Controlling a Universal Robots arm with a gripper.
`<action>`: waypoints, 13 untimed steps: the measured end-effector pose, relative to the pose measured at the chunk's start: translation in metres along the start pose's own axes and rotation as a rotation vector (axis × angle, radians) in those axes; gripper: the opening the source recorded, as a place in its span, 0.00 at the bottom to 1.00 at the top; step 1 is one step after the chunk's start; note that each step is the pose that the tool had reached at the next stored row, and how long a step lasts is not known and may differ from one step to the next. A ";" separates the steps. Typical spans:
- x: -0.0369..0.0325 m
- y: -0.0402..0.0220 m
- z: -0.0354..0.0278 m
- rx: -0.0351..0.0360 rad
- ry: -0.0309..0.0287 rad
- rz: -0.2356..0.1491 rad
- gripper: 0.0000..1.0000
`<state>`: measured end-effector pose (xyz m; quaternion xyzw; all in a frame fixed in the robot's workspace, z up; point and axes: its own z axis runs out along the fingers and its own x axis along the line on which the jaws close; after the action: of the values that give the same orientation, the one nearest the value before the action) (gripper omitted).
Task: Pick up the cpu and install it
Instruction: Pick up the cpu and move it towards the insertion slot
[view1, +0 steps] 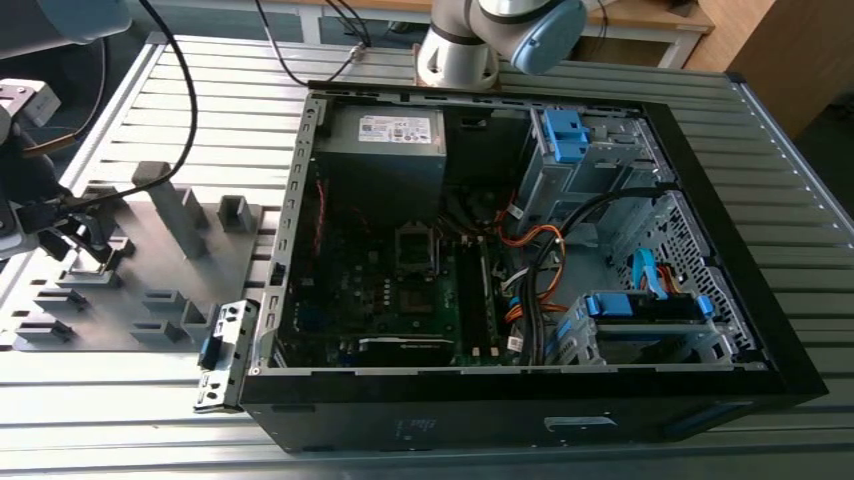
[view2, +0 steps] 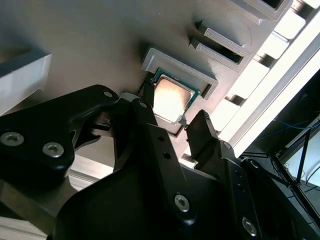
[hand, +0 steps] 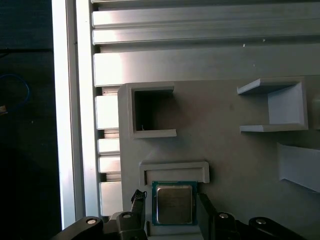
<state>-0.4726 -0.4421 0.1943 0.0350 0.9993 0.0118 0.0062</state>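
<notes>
Next, my gripper needs to grab the cpu's open side edges, to install the cpu. The holder's raised sides border the cpu at the cpu's ends.
The cpu (hand: 173, 204) (view2: 172, 97), a small square chip with a silver-grey top and a green rim, lies flat in a raised holder (hand: 174, 169) on the grey fixture plate (view1: 200, 285). My gripper (hand: 171, 201) (view2: 171, 113) (view1: 83, 243) hangs over that holder, at the exterior view's left, outside the computer case. It is open, with one black finger (hand: 139, 200) on each side of the chip and a narrow gap showing on only one side. The motherboard's socket (view1: 416, 250) sits in the middle of the open case.
The open black computer case (view1: 534, 395) lies on the slatted metal table (view1: 160, 80), with a grey power supply (view1: 387, 135), orange and black cables (view1: 534, 255) and blue drive brackets (view1: 647, 305) inside. Upright grey blocks (view1: 174, 205) stand on the fixture plate. The arm's base (view1: 467, 50) is behind the case.
</notes>
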 end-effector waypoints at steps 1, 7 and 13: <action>0.0000 0.0000 0.0000 0.0000 0.0000 0.000 0.53; 0.0000 0.0000 0.0001 0.0000 0.0000 0.000 0.55; -0.0002 0.0000 0.0039 -0.0001 -0.0006 -0.011 0.60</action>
<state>-0.4723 -0.4421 0.1904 0.0296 0.9995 0.0118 0.0065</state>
